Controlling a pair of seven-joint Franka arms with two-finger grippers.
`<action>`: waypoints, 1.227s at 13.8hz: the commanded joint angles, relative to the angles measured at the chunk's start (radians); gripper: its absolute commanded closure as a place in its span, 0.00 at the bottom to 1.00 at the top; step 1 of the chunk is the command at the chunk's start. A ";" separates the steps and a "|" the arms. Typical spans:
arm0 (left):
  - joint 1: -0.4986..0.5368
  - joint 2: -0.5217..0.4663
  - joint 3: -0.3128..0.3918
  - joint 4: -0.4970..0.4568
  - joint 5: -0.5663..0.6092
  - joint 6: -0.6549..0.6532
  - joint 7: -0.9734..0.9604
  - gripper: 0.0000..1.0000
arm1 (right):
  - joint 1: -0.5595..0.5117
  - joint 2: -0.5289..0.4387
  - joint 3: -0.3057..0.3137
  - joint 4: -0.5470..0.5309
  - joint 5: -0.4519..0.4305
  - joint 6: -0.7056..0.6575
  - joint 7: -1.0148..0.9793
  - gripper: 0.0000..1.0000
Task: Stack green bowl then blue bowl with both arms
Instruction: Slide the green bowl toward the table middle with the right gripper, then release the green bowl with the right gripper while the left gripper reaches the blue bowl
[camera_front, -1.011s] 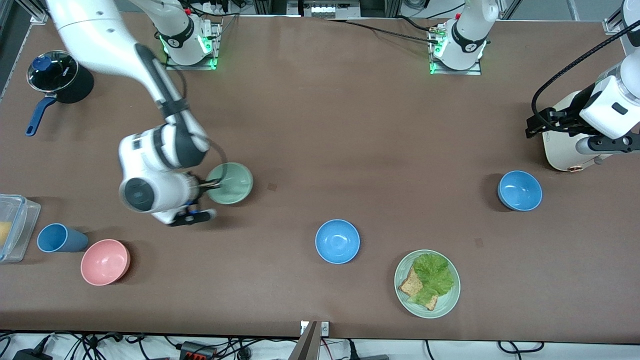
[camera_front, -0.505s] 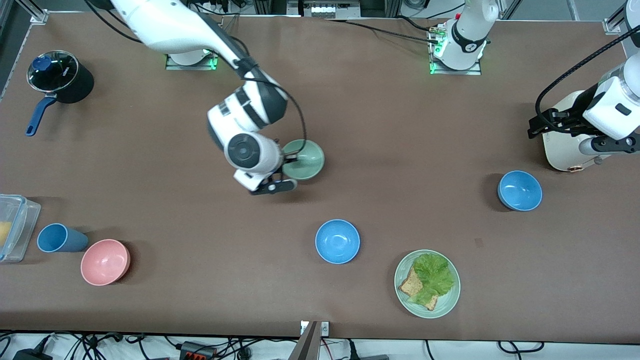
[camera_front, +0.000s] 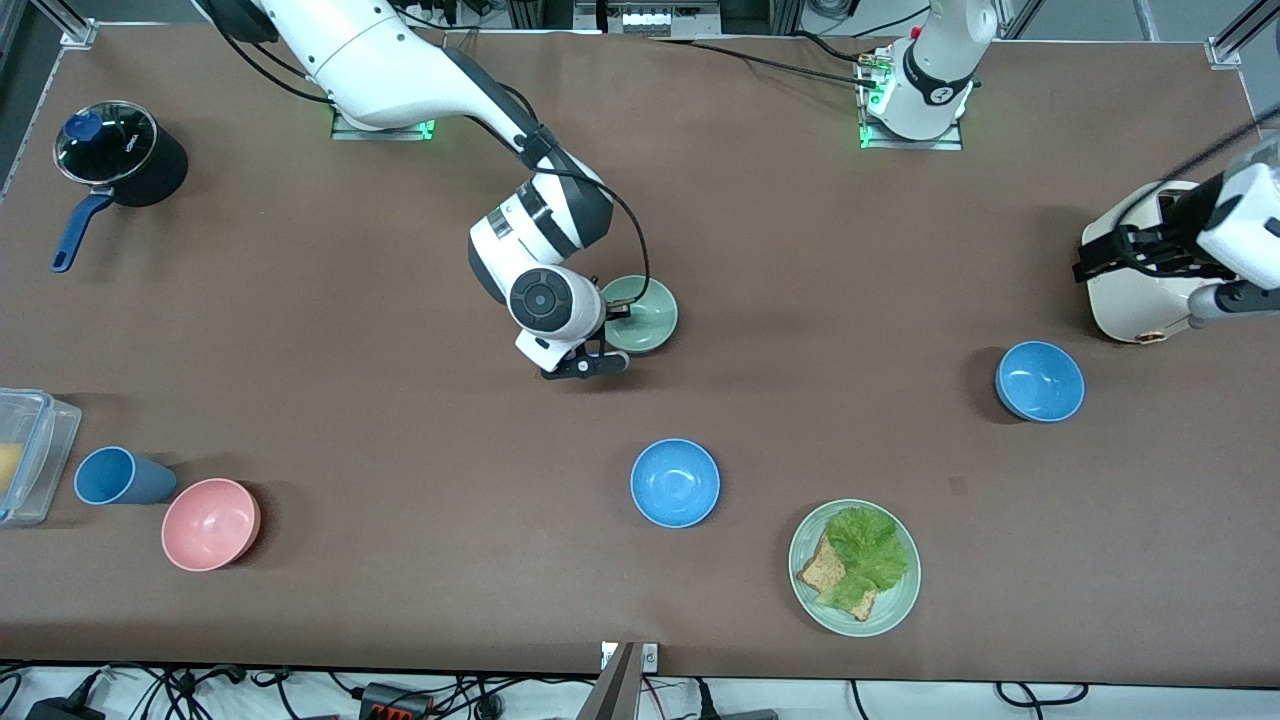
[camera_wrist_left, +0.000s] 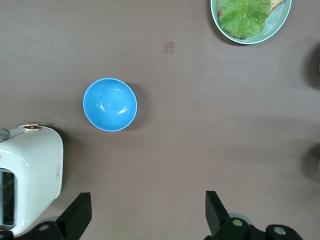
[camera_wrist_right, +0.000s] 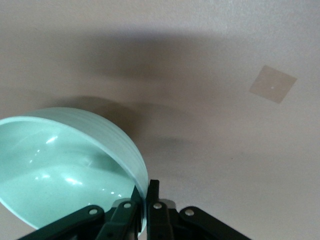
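I should open my right gripper now, because the green bowl's base (camera_front: 648, 330) is at the middle of the table in the front view and the bowl would rest there.
My right gripper (camera_front: 612, 312) is shut on the rim of the green bowl (camera_front: 645, 314) and holds it over the middle of the table; the right wrist view shows the bowl (camera_wrist_right: 65, 165) clamped between the fingers (camera_wrist_right: 152, 192). One blue bowl (camera_front: 675, 483) sits on the table nearer the front camera than the green bowl. A second blue bowl (camera_front: 1040, 381) sits toward the left arm's end and shows in the left wrist view (camera_wrist_left: 110, 104). My left gripper (camera_wrist_left: 147, 212) is open and empty, up over the table near the white appliance (camera_front: 1135, 270).
A pale green plate (camera_front: 898, 600) with lettuce and toast lies near the front edge. A pink bowl (camera_front: 210, 524), a blue cup (camera_front: 118, 476) and a clear container (camera_front: 25, 455) stand toward the right arm's end. A black pot (camera_front: 120, 155) sits by the right arm's base.
My right gripper has carried the green bowl from the right arm's end toward the middle of the table. My left gripper has shifted slightly toward the table's end.
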 joint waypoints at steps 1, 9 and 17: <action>0.034 0.054 -0.005 0.022 -0.035 0.005 0.025 0.00 | 0.009 -0.007 0.003 -0.010 0.003 -0.010 0.046 0.62; 0.143 0.258 -0.002 0.024 -0.017 0.118 0.177 0.00 | -0.117 -0.140 -0.020 0.174 -0.008 -0.244 0.109 0.00; 0.180 0.456 -0.003 0.004 0.164 0.328 0.197 0.00 | -0.296 -0.266 -0.020 0.305 -0.209 -0.325 0.110 0.00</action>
